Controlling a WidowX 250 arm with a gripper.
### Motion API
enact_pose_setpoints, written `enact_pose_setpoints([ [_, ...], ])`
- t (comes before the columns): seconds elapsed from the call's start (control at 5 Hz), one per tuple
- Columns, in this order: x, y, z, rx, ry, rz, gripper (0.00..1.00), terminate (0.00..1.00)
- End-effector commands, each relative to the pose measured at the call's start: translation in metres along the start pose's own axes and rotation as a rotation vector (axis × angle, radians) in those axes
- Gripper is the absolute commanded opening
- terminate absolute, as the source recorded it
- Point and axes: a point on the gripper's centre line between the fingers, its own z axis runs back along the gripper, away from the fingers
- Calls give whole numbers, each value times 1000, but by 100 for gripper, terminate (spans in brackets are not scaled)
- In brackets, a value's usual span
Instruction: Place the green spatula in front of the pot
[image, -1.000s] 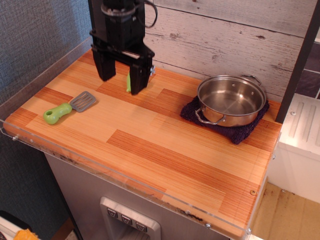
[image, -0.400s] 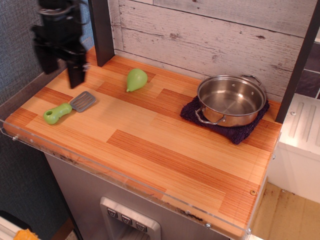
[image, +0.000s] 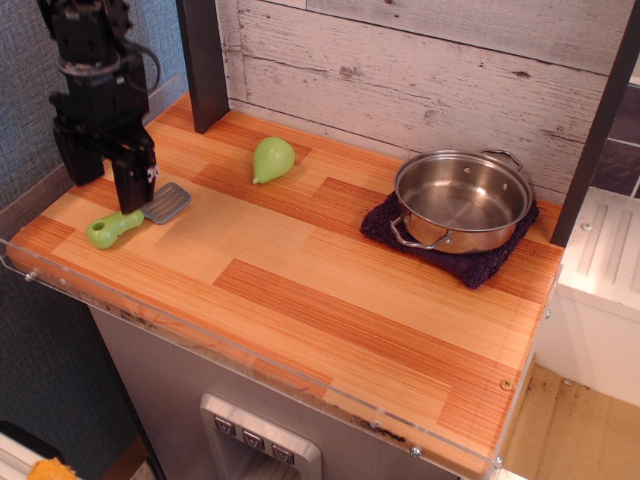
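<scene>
I should next grab the green spatula by its lime handle (image: 112, 229) with my gripper, to put it in front of the pot (image: 462, 200).
The green spatula (image: 128, 220) lies flat near the counter's left front corner, its lime handle toward the front left and its grey slotted blade (image: 167, 203) toward the right. My gripper (image: 102, 178) hangs open just above and behind the handle, one finger (image: 130, 185) close to where handle meets blade, not gripping it. The shiny steel pot (image: 462, 200) (image: 455, 245) sits on a dark blue cloth at the back right, far from the gripper.
A light-green pear-shaped object (image: 272, 159) lies at the back middle. A dark post (image: 205, 60) stands behind the gripper against the plank wall. A clear raised lip (image: 250, 355) runs along the counter's front and left edges.
The gripper has swung from the back middle over the pear to the left, then come down and forward over the spatula's handle. The pear is now uncovered. The spatula and pot have not moved.
</scene>
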Motion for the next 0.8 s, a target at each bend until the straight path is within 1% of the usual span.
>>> enact_pose_setpoints([
  [0.0,-5,-6,-3,7,-2,-7,100,0],
  [0.2,-12,-7,-15,10,3,-23,100,0],
  [0.4,-16,-9,-23,4,-46,-25,100,0],
  [0.6,-15,-12,-23,0,-71,-18,100,0],
])
